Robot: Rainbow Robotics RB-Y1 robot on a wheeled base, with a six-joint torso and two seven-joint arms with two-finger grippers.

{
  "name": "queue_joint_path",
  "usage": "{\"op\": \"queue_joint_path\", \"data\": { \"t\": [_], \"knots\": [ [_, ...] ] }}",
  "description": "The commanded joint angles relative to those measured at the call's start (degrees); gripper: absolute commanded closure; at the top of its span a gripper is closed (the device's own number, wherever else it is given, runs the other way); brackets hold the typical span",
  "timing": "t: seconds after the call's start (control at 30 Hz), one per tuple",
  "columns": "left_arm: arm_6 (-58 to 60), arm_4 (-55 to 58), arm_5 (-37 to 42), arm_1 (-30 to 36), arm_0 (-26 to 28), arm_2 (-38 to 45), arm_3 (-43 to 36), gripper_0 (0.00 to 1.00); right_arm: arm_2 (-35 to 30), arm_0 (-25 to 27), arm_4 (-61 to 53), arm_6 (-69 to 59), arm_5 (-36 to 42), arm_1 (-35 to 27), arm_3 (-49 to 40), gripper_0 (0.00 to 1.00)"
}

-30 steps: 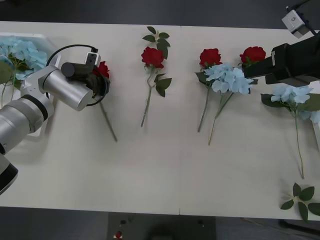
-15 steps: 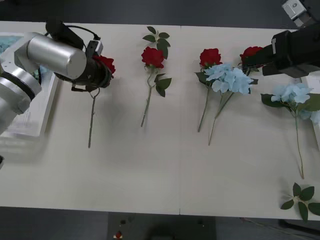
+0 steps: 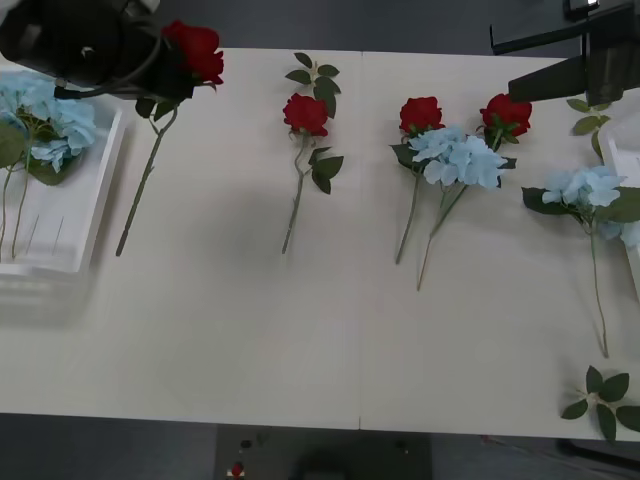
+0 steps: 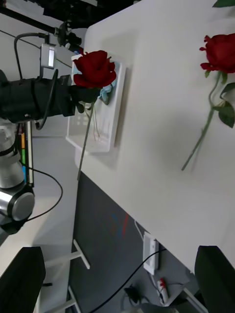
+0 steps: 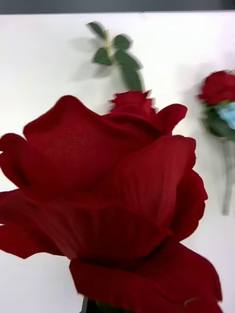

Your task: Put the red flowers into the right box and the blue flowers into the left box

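The left gripper is holding up a red rose that belongs in the right box, so the right gripper should take this rose next, and it's too early to grab the blue flower [image 3: 593,252] near the box.
My left gripper [image 3: 165,72] is shut on a red flower [image 3: 195,50] just under its head and holds it in the air at the table's far left corner, with the stem hanging down. That bloom [image 5: 112,195] sits close up in the left wrist view. Beside it the left box [image 3: 85,225] holds blue flowers [image 3: 40,115]. Three red flowers [image 3: 305,113] [image 3: 421,113] [image 3: 506,112] lie on the table, as do blue flowers [image 3: 460,157] [image 3: 590,190]. The right box [image 3: 622,152] shows as a white edge. My right gripper [image 4: 117,279] is open, raised at the far right.
Loose leaf sprigs lie at the far middle [image 3: 315,75], the near right corner [image 3: 600,400] and by the right arm [image 3: 590,115]. The near half of the white table [image 3: 260,350] is mostly bare. The right wrist view shows the left box [image 4: 120,105] at the table's end, above the floor.
The left arm lifted the red flower off the table and swung it up toward the far left corner. The right arm rose and pulled back from the flowers.
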Motion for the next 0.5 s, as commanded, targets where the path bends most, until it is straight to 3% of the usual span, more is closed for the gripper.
{"op": "queue_joint_path", "data": {
  "t": [0.03,0.17,0.3,0.37,0.5],
  "knots": [
    [-7.73,12.75,5.07,-2.93,2.99,10.98,-2.0,1.0,-0.4,-0.96,-5.22,-0.26,-0.29,-2.05,0.85,0.11],
    [-11.95,21.72,8.06,-3.99,5.45,15.9,-2.0,1.0,1.98,0.27,-9.7,0.01,-3.1,-1.61,0.5,0.1],
    [-14.85,29.89,8.85,-4.43,7.03,17.22,-1.92,1.0,4.53,6.16,-11.2,1.06,-10.3,-1.61,-4.68,0.1],
    [-15.38,33.58,8.32,-4.95,7.56,17.31,-1.92,1.0,5.41,9.94,-11.02,1.41,-15.75,-1.69,-8.46,0.0],
    [-19.33,39.12,6.21,-7.24,8.96,17.13,-1.92,1.0,8.66,16.27,-9.97,2.29,-25.07,-1.87,-14.7,0.0]
  ]
}}
